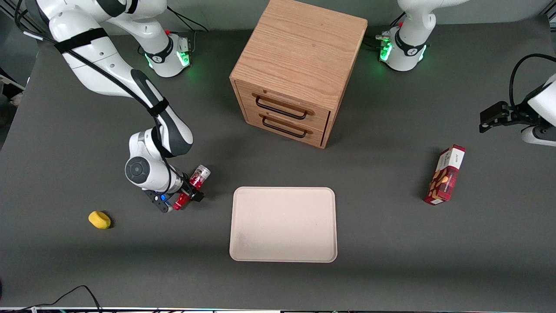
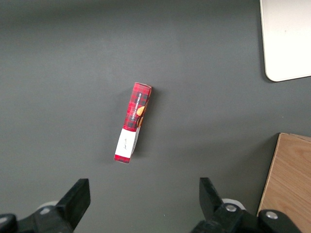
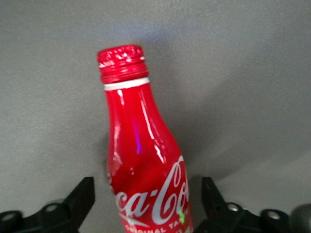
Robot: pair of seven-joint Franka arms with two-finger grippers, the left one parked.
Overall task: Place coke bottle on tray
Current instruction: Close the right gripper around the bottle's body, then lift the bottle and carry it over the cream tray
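Note:
The coke bottle goes on the tray, so my right gripper must next grab it by its body with the white lettering (image 3: 150, 201).
The coke bottle (image 1: 194, 182) lies on its side on the dark table, silver base pointing toward the drawer cabinet and red neck pointing toward the front camera. My right gripper (image 1: 182, 199) is low over it, fingers open, one on each side of the bottle's body with a gap to each. In the right wrist view the bottle (image 3: 141, 145) fills the space between the black fingers (image 3: 82, 194) of the gripper (image 3: 146, 189), cap away from the wrist. The cream-beige tray (image 1: 282, 224) lies flat beside the bottle, toward the parked arm's end, with nothing on it.
A wooden two-drawer cabinet (image 1: 295, 74) stands farther from the front camera than the tray. A small yellow object (image 1: 99, 219) lies near the working arm's end. A red-and-white snack box (image 1: 445, 180) lies toward the parked arm's end; it also shows in the left wrist view (image 2: 132, 121).

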